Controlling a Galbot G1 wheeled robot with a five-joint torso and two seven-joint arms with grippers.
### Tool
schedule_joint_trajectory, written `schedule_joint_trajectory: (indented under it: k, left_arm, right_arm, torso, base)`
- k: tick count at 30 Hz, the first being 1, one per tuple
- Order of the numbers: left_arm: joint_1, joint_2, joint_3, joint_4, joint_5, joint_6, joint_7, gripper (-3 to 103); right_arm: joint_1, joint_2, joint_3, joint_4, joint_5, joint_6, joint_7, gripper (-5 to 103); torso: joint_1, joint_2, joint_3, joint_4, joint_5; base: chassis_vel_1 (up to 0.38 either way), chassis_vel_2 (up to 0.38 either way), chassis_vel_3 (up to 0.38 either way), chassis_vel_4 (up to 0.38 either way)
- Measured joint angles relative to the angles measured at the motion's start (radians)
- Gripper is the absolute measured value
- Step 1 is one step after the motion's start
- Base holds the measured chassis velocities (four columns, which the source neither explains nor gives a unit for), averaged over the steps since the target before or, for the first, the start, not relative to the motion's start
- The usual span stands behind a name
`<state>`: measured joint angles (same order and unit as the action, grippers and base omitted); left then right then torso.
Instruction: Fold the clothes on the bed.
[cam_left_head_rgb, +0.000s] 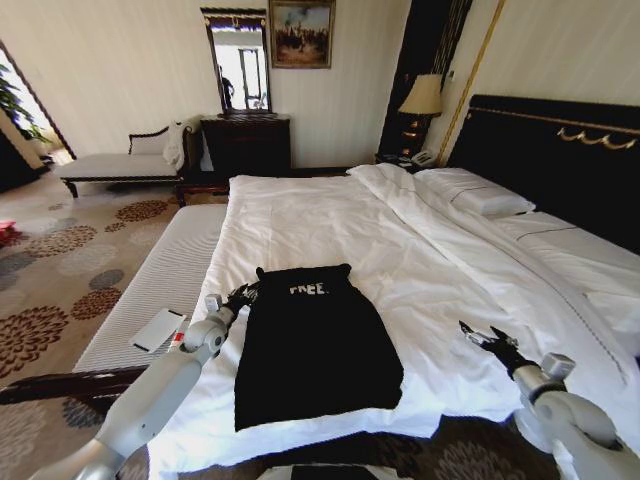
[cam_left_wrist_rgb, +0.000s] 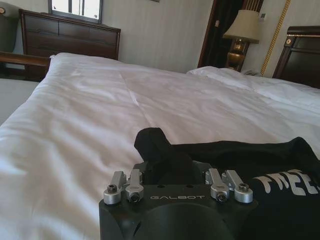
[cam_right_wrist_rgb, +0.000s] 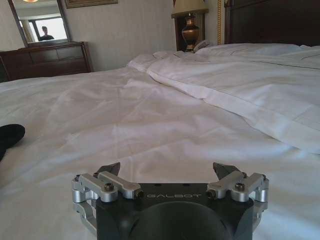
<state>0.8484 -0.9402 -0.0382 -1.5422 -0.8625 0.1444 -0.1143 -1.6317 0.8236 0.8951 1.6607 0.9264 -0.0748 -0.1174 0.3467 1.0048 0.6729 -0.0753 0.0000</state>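
Observation:
I need to grab the black T-shirt by its top corner beside the "FREE" lettering (cam_left_head_rgb: 308, 290) with my right gripper next, to fold it in half toward the shirt's bottom hem (cam_left_head_rgb: 396, 400).
The black T-shirt (cam_left_head_rgb: 315, 340) lies flat on the white duvet of the bed (cam_left_head_rgb: 330, 220) near its foot, sleeves tucked in, "FREE" lettering at the top. My left gripper (cam_left_head_rgb: 243, 295) sits at the shirt's upper left corner. In the left wrist view a bunched fold of the T-shirt (cam_left_wrist_rgb: 160, 145) rises between the jaws of the left gripper (cam_left_wrist_rgb: 172, 167), which is shut on it. My right gripper (cam_left_head_rgb: 480, 335) hovers open over bare duvet to the right of the shirt, apart from it. The right wrist view shows the right gripper (cam_right_wrist_rgb: 167, 170) with nothing between its fingers and a shirt edge (cam_right_wrist_rgb: 10, 135) far off.
A padded bench (cam_left_head_rgb: 150, 290) runs along the bed's left side with a flat white object (cam_left_head_rgb: 158, 330) on it. Pillows (cam_left_head_rgb: 480, 195) and a dark headboard (cam_left_head_rgb: 560, 150) lie at the right. A dresser (cam_left_head_rgb: 245, 145) and chaise (cam_left_head_rgb: 120, 165) stand by the far wall.

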Motion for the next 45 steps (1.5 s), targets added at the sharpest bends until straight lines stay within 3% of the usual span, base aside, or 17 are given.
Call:
schedule_joint_trajectory:
  k: [9, 18, 22, 28, 29, 34, 35, 41, 43, 45]
  left_arm:
    - [0.015, -0.005, -0.026, -0.029, 0.002, 0.000, -0.024, 55]
    - [0.080, 0.027, -0.117, -0.074, -0.017, -0.001, -0.044, 87]
    - [0.082, 0.028, -0.143, -0.066, -0.029, -0.001, -0.059, 99]
    - [0.046, 0.027, -0.126, -0.050, -0.035, 0.000, -0.059, 100]
    - [0.028, 0.023, -0.114, -0.044, -0.038, 0.001, -0.059, 100]
    - [-0.015, 0.010, -0.077, -0.018, -0.040, 0.004, -0.062, 100]
    - [-0.034, 0.002, -0.062, -0.003, -0.040, 0.005, -0.062, 100]
    - [-0.070, -0.013, -0.033, 0.029, -0.043, 0.007, -0.058, 100]
    - [-0.099, -0.016, -0.015, 0.056, -0.054, 0.010, -0.055, 100]
    - [-0.105, -0.017, -0.013, 0.062, -0.058, 0.011, -0.055, 100]
  right_arm:
    - [-0.012, -0.004, 0.018, 0.001, 0.015, 0.003, -0.003, 100]
    - [0.045, -0.070, -0.006, 0.043, 0.033, -0.001, -0.035, 100]
    - [0.183, -0.117, -0.140, -0.007, 0.020, 0.046, -0.039, 100]
    - [0.338, -0.132, -0.304, -0.082, 0.001, 0.143, -0.056, 100]
    - [0.393, -0.137, -0.357, -0.102, -0.022, 0.161, -0.028, 100]
    - [0.509, -0.161, -0.465, -0.125, -0.038, 0.103, 0.028, 100]
    - [0.572, -0.163, -0.527, -0.150, -0.020, 0.086, 0.029, 100]
    - [0.715, -0.159, -0.682, -0.221, 0.056, 0.052, -0.008, 100]
    - [0.833, -0.150, -0.794, -0.273, 0.117, 0.022, -0.050, 100]
    - [0.864, -0.146, -0.819, -0.285, 0.135, 0.015, -0.058, 100]
  torso:
    - [0.000, 0.000, 0.000, -0.0002, 0.0001]
    - [0.000, 0.000, 0.000, 0.0000, -0.0002]
    - [0.000, 0.000, 0.000, 0.0003, -0.0001]
    - [0.000, 0.000, 0.000, -0.0002, 0.0002]
    - [0.000, 0.000, 0.000, 0.0002, 0.0005]
    - [0.000, 0.000, 0.000, -0.0003, -0.0003]
    - [0.000, 0.000, 0.000, -0.0005, -0.0002]
    - [0.000, 0.000, 0.000, 0.0000, 0.0001]
    - [0.000, 0.000, 0.000, -0.0003, 0.0001]
    - [0.000, 0.000, 0.000, -0.0002, 0.0000]
  base:
    - [0.000, 0.000, 0.000, 0.000]
    - [0.000, 0.000, 0.000, 0.000]
    - [0.000, 0.000, 0.000, 0.000]
    - [0.000, 0.000, 0.000, 0.000]
    - [0.000, 0.000, 0.000, 0.000]
    - [0.000, 0.000, 0.000, 0.000]
    - [0.000, 0.000, 0.000, 0.000]
    - [0.000, 0.000, 0.000, 0.000]
    - [0.000, 0.000, 0.000, 0.000]
    - [0.000, 0.000, 0.000, 0.000]
